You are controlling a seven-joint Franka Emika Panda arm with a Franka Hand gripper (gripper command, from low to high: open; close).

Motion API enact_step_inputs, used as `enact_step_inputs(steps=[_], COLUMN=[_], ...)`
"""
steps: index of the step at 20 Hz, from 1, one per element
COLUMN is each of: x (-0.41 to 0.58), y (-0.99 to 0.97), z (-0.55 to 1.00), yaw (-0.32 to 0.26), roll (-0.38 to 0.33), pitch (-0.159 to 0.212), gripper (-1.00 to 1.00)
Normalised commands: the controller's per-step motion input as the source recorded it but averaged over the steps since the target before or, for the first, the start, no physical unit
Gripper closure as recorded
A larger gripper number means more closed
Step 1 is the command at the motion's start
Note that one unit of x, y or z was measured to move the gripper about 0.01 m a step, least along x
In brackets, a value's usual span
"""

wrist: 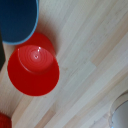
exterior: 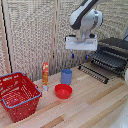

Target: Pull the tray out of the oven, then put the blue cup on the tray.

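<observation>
The robot's gripper will put the blue cup on the tray [exterior: 107,60], so next it will grab the cup by its rim [exterior: 66,71].
The black oven [exterior: 116,47] stands at the exterior view's right with its door [exterior: 94,73] folded down. The dark barred tray [exterior: 107,60] sticks out of its mouth over the door. A blue cup [exterior: 66,76] stands upright on the wooden table, just behind a red bowl [exterior: 63,91]. My gripper [exterior: 79,55] hangs in the air above and a little to the right of the cup, between cup and oven, open and holding nothing. The wrist view looks down on the blue cup [wrist: 17,20] and the red bowl [wrist: 34,70]; no fingers show there.
A red mesh basket [exterior: 19,95] sits at the exterior view's front left. An orange box [exterior: 45,74] stands left of the cup. A white object [exterior: 126,75] shows at the right edge, also the white object [wrist: 120,111] in the wrist view. A slatted screen backs the table.
</observation>
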Motion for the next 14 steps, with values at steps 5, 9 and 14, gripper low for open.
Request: enact_step_inputs(steps=[5,9,14], x=[0.149,0.201,0.246], y=[0.2,0.26,0.11], z=[-0.36,-0.26,-0.33], yaw=[-0.09,-0.073,-0.055], roll=[0.046,0.032,-0.01], pitch=[-0.002,-0.033,-0.037], gripper=[-1.0,-1.0,-1.0])
